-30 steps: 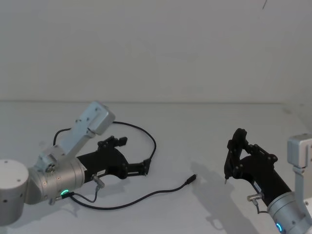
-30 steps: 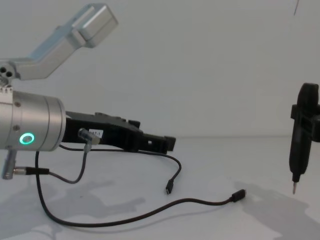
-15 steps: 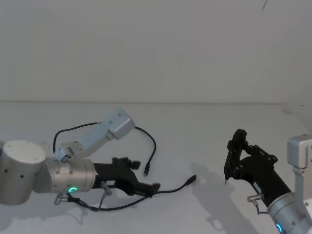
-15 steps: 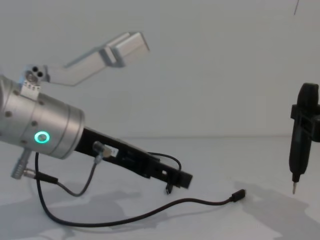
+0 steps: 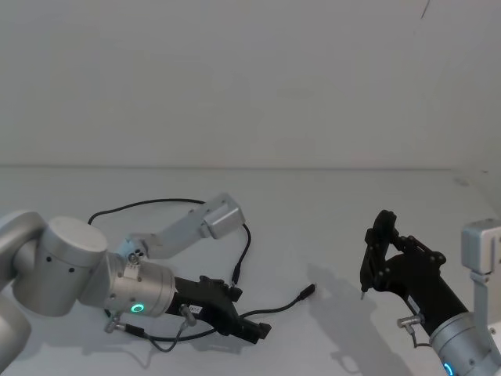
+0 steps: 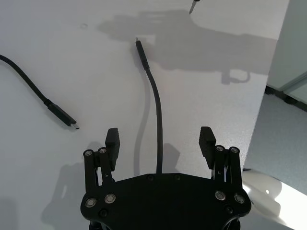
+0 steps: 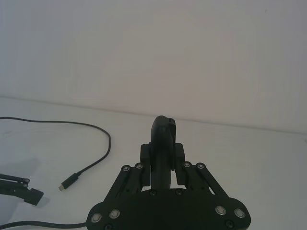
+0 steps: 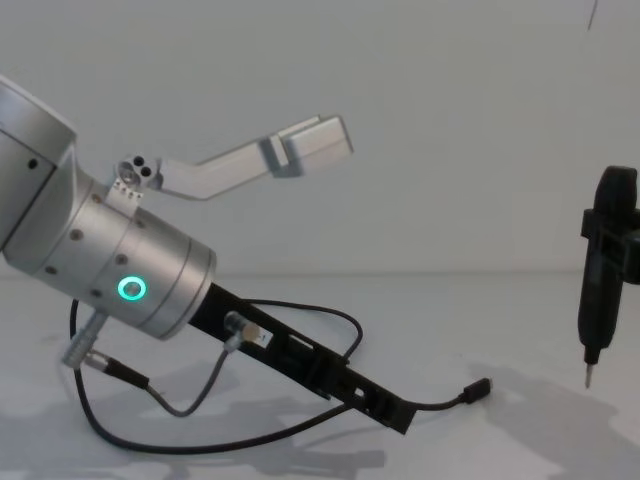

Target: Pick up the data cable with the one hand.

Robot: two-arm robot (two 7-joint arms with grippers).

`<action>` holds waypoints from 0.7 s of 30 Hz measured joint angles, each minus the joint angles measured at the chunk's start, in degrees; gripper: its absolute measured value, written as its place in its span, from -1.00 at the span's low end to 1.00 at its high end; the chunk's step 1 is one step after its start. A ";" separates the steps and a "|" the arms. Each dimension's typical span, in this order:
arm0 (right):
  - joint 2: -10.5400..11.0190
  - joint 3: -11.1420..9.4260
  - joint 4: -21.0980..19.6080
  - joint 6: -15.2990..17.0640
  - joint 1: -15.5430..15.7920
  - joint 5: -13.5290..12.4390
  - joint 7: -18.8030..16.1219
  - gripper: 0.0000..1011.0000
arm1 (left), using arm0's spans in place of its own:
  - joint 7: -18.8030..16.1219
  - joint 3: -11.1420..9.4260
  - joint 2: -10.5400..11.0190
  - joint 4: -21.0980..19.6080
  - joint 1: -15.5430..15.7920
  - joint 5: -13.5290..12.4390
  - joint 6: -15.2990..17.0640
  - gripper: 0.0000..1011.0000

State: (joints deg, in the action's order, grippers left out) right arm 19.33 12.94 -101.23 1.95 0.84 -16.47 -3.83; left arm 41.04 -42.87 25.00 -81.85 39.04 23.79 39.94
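Observation:
The data cable's shadow (image 6: 139,143) falls well apart from its cord. My left gripper needs to grab the cable's arched part, raised off the table behind its far plug (image 6: 159,138), next.
The data cable (image 5: 156,202) is thin and black and lies in a loop on the white table. One plug (image 5: 309,291) points toward the right arm, and the other plug (image 5: 235,276) lies near the middle. My left gripper (image 6: 159,139), the hand, is open and tilted low over the table. Its fingers (image 6: 112,140) straddle the cable stretch (image 6: 157,103) that leads to the far plug (image 6: 139,46). In the chest view the left gripper (image 8: 392,414) is just short of that plug (image 8: 478,388). My right gripper (image 5: 389,249) stands off to the right.
The right gripper (image 7: 163,154) is shut on a slim black pen-shaped tool (image 7: 163,127), whose metal tip (image 8: 587,378) hangs above the table. A short grey wire (image 8: 195,400) dangles from the left wrist. Open white table (image 5: 313,204) lies between the arms.
My left arm has swung forward and to the right and dipped, bringing the open gripper down over the cable near its plug end. The right arm has not moved.

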 joint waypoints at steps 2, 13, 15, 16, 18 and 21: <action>0.00 0.00 0.00 0.00 0.00 0.00 0.00 -0.45 | 0.00 -0.53 -0.38 0.57 0.43 -0.12 0.50 0.98; 0.00 0.00 0.00 0.00 0.00 0.00 0.00 -0.45 | -0.56 -1.96 -1.54 2.39 1.68 -0.58 1.90 0.75; 0.00 0.00 0.00 0.00 0.00 0.00 0.00 -0.45 | -0.64 -2.14 -1.66 2.59 1.83 -0.63 2.08 0.64; 0.00 0.00 0.00 0.00 0.00 0.00 0.00 -0.45 | -0.67 -2.20 -1.72 2.66 1.88 -0.65 2.13 0.57; 0.00 0.00 0.00 0.00 0.00 0.00 0.00 -0.45 | -0.72 -2.34 -1.85 2.83 1.99 -0.69 2.26 0.46; 0.00 0.00 0.00 0.00 0.00 0.00 0.00 -0.45 | -0.79 -2.50 -1.96 3.03 2.13 -0.74 2.40 0.31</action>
State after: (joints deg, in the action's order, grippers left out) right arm 19.34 12.94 -101.23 1.95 0.84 -16.47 -3.83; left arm 40.25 -45.38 23.04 -78.82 41.17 23.06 42.34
